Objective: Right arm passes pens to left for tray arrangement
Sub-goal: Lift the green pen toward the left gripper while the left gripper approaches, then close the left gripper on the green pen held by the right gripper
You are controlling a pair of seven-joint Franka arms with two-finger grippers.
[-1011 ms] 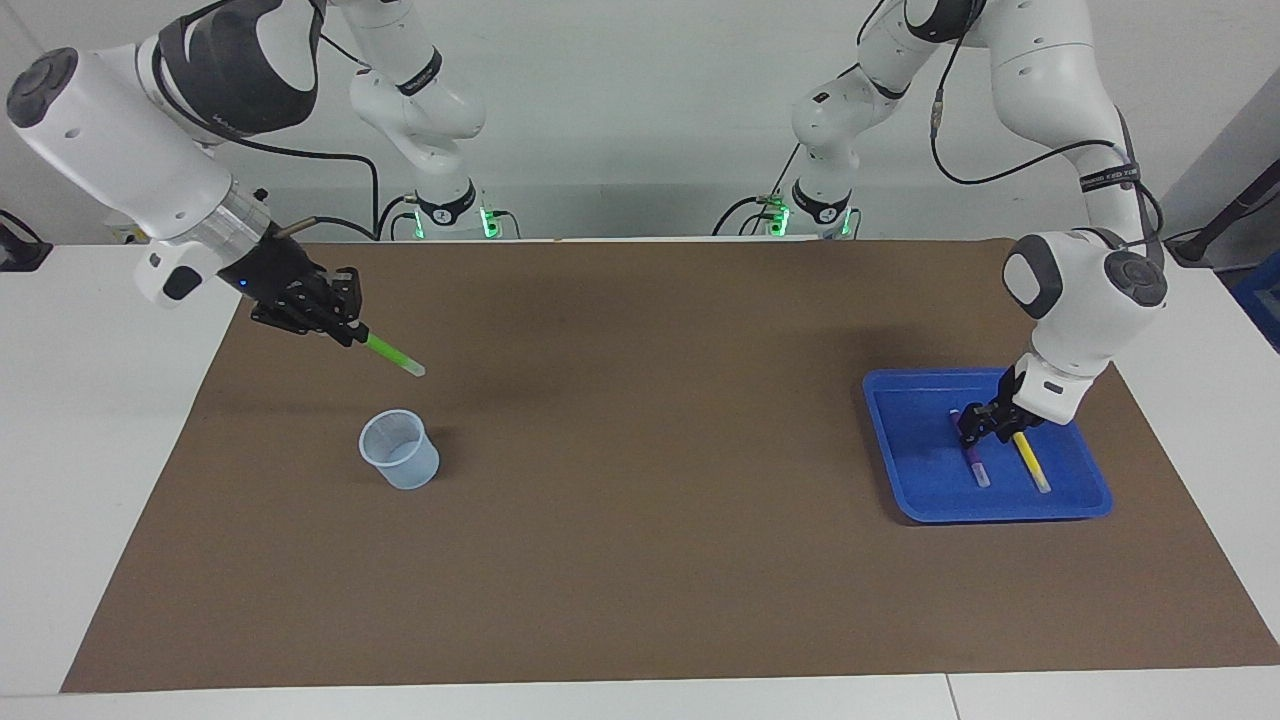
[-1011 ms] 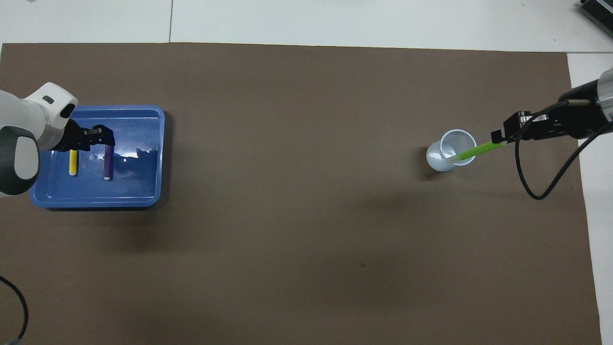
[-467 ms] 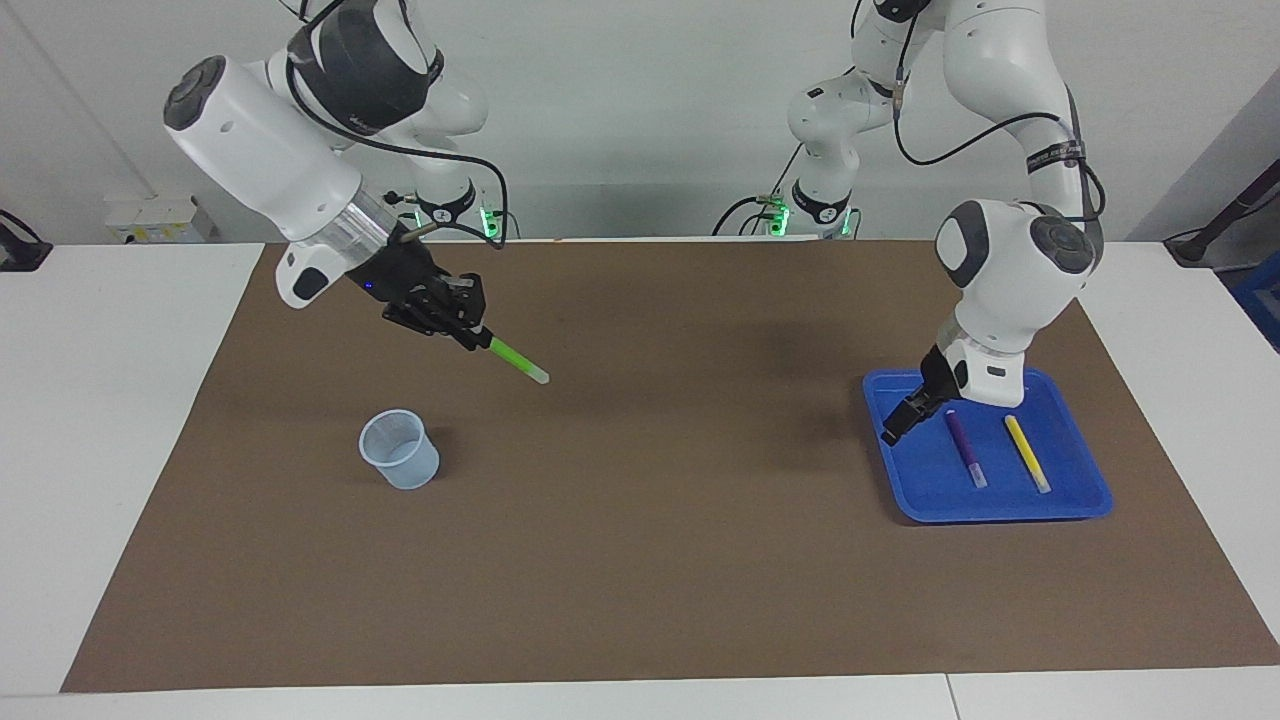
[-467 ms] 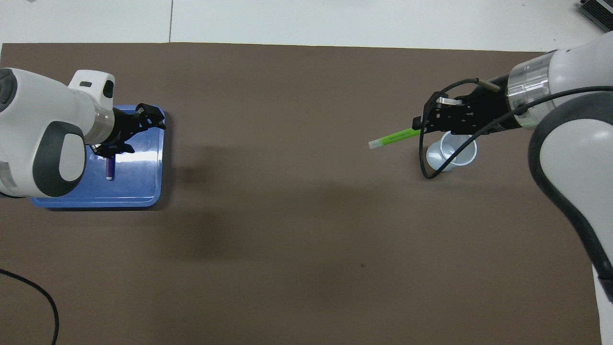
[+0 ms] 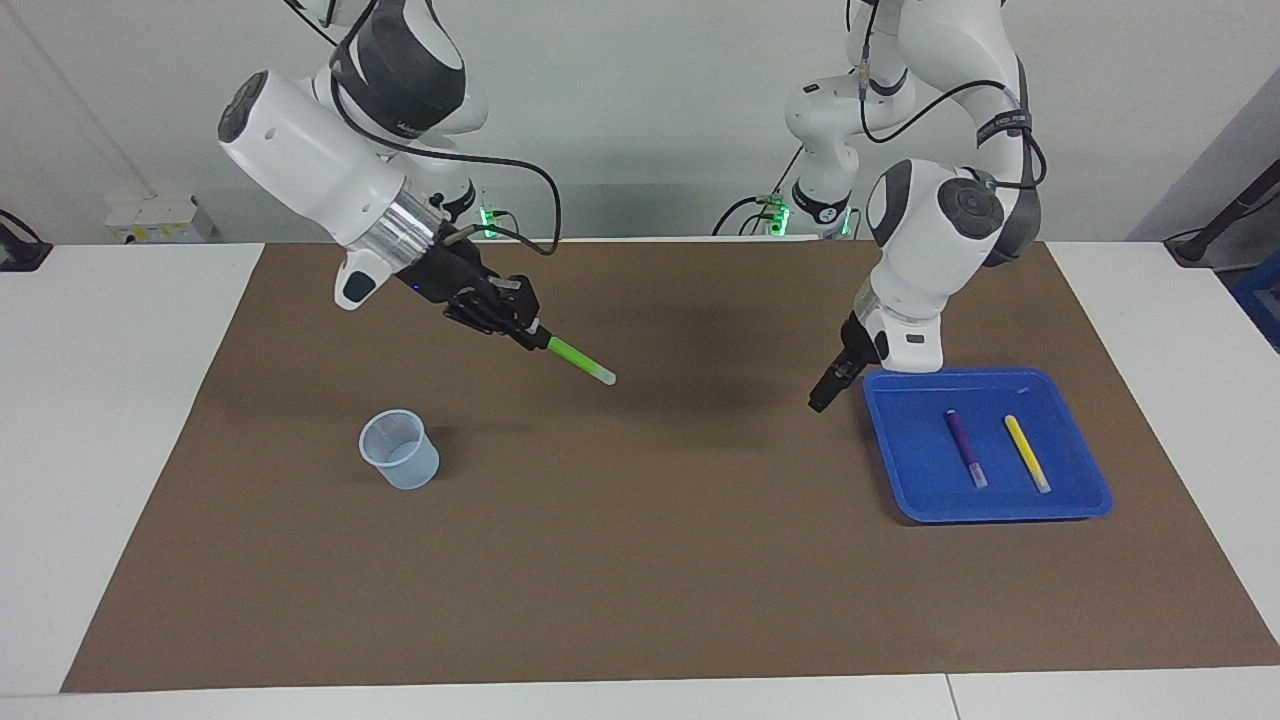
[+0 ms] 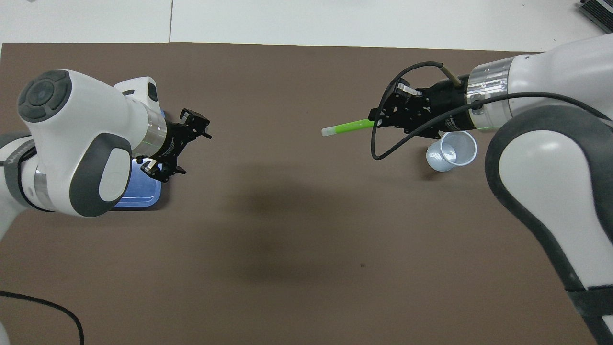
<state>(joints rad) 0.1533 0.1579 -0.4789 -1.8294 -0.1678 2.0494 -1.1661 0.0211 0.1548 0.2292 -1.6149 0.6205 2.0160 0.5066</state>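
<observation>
My right gripper covers the back half of the green pen. My left gripper needs to grab the green pen next by the bare body behind its pale end (image 6: 350,126).
My right gripper (image 5: 533,337) (image 6: 377,122) is shut on the green pen (image 5: 582,362) (image 6: 347,128), held in the air over the brown mat with its pale end pointing toward the left arm's end of the table. My left gripper (image 5: 822,396) (image 6: 190,147) hangs open and holds nothing, just off the blue tray's (image 5: 920,485) (image 6: 143,199) edge that faces the table's middle. Side by side in the tray lie the purple pen (image 5: 965,448) and the yellow pen (image 5: 1027,453). In the overhead view the left arm covers both of them.
A small translucent cup (image 5: 400,463) (image 6: 452,151) stands upright on the brown mat (image 5: 640,560), farther from the robots than the right gripper. White tabletop borders the mat. A black cable loops beside the right wrist.
My left gripper opened, left the purple pen in the tray, rose and swung off the tray toward the table's middle. My right arm carried the green pen from over the cup toward the middle.
</observation>
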